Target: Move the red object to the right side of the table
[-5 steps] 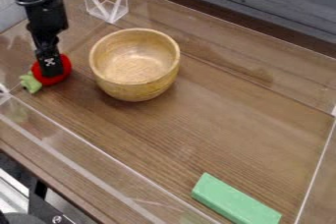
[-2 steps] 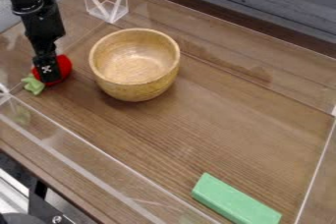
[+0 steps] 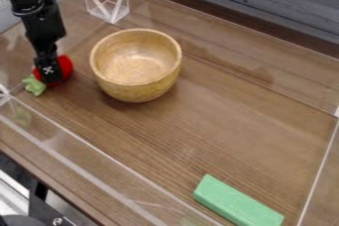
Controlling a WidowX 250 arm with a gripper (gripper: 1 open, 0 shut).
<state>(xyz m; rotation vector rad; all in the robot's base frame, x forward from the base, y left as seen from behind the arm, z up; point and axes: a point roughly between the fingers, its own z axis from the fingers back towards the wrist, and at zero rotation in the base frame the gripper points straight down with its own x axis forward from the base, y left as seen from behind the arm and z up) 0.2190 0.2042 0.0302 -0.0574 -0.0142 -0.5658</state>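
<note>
My gripper grabs the red object by its red body [image 3: 56, 70] next, to move it to the table's right side.
The red object [image 3: 63, 69], a small strawberry-like toy with a pale green leafy cap [image 3: 34, 86], lies at the far left of the table [image 3: 225, 121], just left of the wooden bowl. My black gripper [image 3: 51, 66] points straight down onto it, and its tips with white markings cover the middle of the toy. The jaws stand open around the red object, and red shows on both sides of them. Whether the fingers press on the toy cannot be told.
An empty wooden bowl [image 3: 133, 89] stands right beside the toy. A flat green block [image 3: 239, 202] lies near the front right edge. Low clear acrylic walls [image 3: 79, 166] edge the tabletop, with a folded clear piece [image 3: 109, 7] at the back left.
</note>
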